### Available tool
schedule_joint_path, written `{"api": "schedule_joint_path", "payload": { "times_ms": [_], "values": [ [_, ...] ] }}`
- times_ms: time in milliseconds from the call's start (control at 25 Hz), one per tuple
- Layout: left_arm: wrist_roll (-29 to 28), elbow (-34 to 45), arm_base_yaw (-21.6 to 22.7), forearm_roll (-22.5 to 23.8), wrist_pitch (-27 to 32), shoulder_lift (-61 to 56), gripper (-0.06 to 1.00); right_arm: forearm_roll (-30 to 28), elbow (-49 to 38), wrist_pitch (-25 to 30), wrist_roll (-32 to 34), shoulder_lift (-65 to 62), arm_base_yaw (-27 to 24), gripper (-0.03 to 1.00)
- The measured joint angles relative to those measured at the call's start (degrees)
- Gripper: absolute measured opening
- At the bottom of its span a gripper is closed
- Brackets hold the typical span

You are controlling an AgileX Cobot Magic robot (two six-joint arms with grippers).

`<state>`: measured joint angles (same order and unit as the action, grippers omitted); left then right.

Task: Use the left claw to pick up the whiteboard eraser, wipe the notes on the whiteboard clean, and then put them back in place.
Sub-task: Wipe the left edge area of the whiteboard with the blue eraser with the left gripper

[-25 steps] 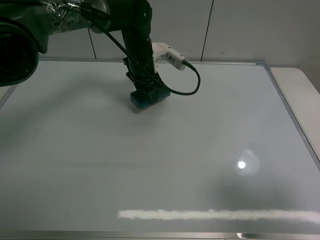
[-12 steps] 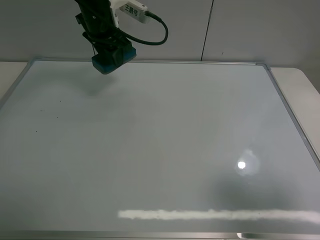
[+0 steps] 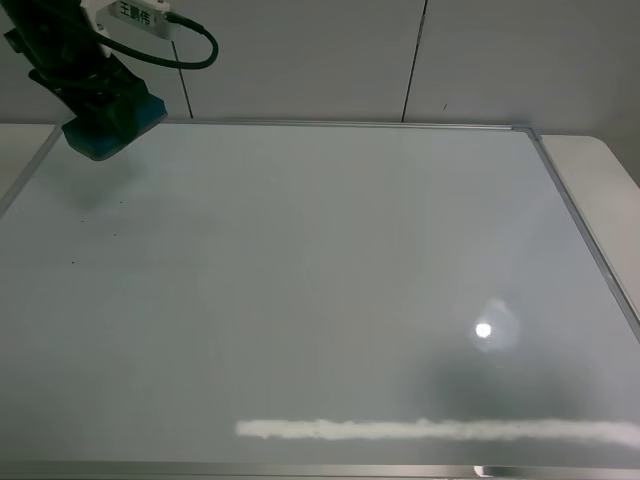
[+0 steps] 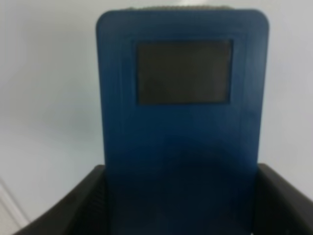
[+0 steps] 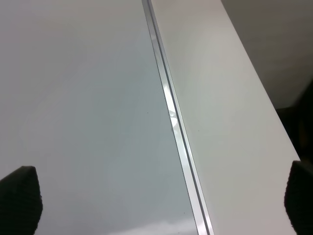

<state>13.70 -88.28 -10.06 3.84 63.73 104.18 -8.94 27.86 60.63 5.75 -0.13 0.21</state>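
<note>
I need to lower the blue eraser before I open my left gripper. The eraser's lower edge is above the whiteboard's far corner, so the eraser would fall if I let go now.
My left gripper point(image 3: 100, 115) is shut on the blue whiteboard eraser point(image 3: 110, 127) and holds it in the air above the far left corner of the whiteboard point(image 3: 320, 290). In the left wrist view the eraser point(image 4: 182, 117) fills the frame between the two dark fingers point(image 4: 83, 205). The whiteboard surface looks white with no notes visible, only a few tiny dark specks at the left. My right gripper does not show in the exterior view; in the right wrist view its dark fingertips point(image 5: 19, 198) sit far apart over the board's right frame point(image 5: 171, 112), with nothing between them.
The whiteboard lies flat on a white table point(image 3: 600, 170), its metal frame point(image 3: 580, 230) running along the right side. A lamp glare point(image 3: 484, 329) and a bright strip of reflection point(image 3: 430, 430) show on the board near the front. A grey wall stands behind.
My left gripper has lifted the eraser off the board's far middle and carried it left and up, now above the far left corner.
</note>
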Motion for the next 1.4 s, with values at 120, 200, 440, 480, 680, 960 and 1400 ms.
{"api": "schedule_joint_path", "payload": {
  "times_ms": [120,200,440,480,680,960,1400],
  "values": [
    [0.05,3.73,2.31,-0.05,-1.06,-2.36,0.56,0.0,0.0,0.0,0.0,0.0,0.0,0.99],
    [0.11,7.52,4.53,-0.67,-1.97,-4.08,0.56,0.0,0.0,0.0,0.0,0.0,0.0,0.99],
    [-0.09,19.89,11.12,-6.32,-9.58,-7.77,0.56,0.0,0.0,0.0,0.0,0.0,0.0,0.99],
    [-0.09,21.45,11.63,-7.04,-11.19,-7.77,0.56,0.0,0.0,0.0,0.0,0.0,0.0,0.99],
    [-0.62,29.85,12.66,-8.58,-21.71,-7.82,0.56,0.0,0.0,0.0,0.0,0.0,0.0,0.99],
    [-2.49,34.21,12.66,-8.91,-28.36,-6.96,0.56,0.0,0.0,0.0,0.0,0.0,0.0,0.99],
    [-3.22,37.05,12.66,-13.05,-31.68,-3.36,0.56,0.0,0.0,0.0,0.0,0.0,0.0,0.99]
  ]
}}
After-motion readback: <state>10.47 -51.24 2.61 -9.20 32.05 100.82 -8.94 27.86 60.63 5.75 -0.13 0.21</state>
